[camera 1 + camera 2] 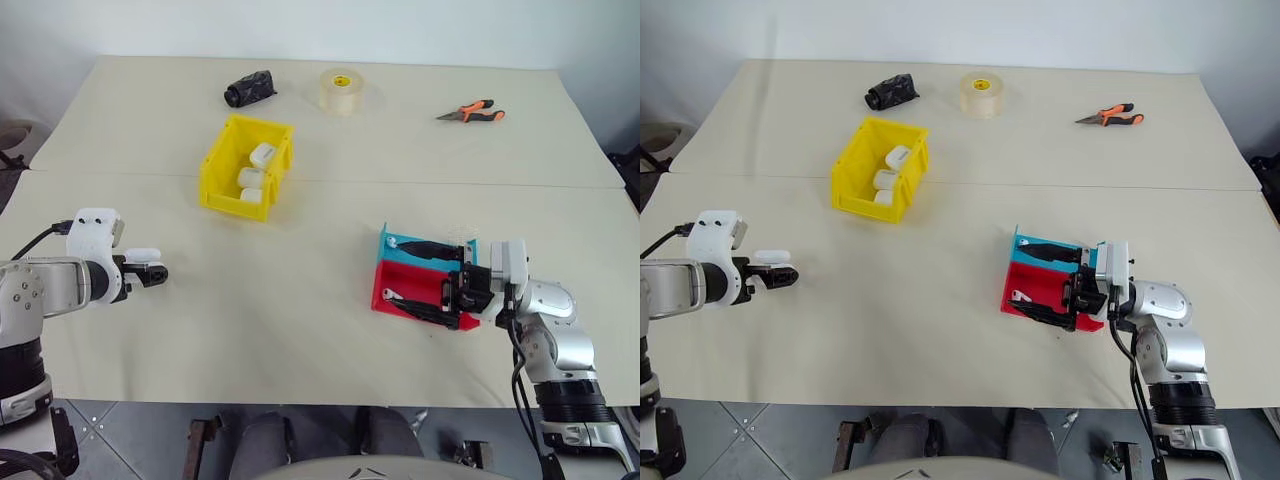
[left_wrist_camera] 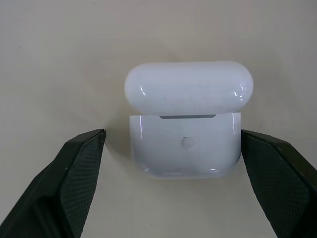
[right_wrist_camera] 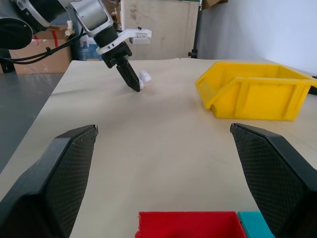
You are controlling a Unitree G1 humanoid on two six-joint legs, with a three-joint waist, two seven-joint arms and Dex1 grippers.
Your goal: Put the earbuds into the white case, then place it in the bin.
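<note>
I should close my left gripper on the white case now. The fingers are beside the case's lower body in the left wrist view, so they would catch the case if I closed now.
The white case [image 2: 185, 148] stands on the table with its lid [image 2: 188, 89] flipped up, hinge side toward the wrist camera. My left gripper [image 2: 173, 133] is open with a finger on each side of it; in the left eye view the case [image 1: 143, 254] shows just beyond the black finger [image 1: 152, 275]. Its inside is hidden. My right gripper [image 1: 393, 270] is open and lies level over the red and teal tray [image 1: 410, 281]. Two tiny white pieces [image 1: 391, 241] [image 1: 1018, 296] on the tray's left end look like the earbuds. The yellow bin [image 1: 215, 178] stands farther back and holds three white cases.
At the table's far side lie a black bundle [image 1: 250, 88], a roll of clear tape [image 1: 341, 90] and orange-handled pliers [image 1: 472, 113]. A seam runs across the table under the bin. Bare tabletop lies between my two grippers.
</note>
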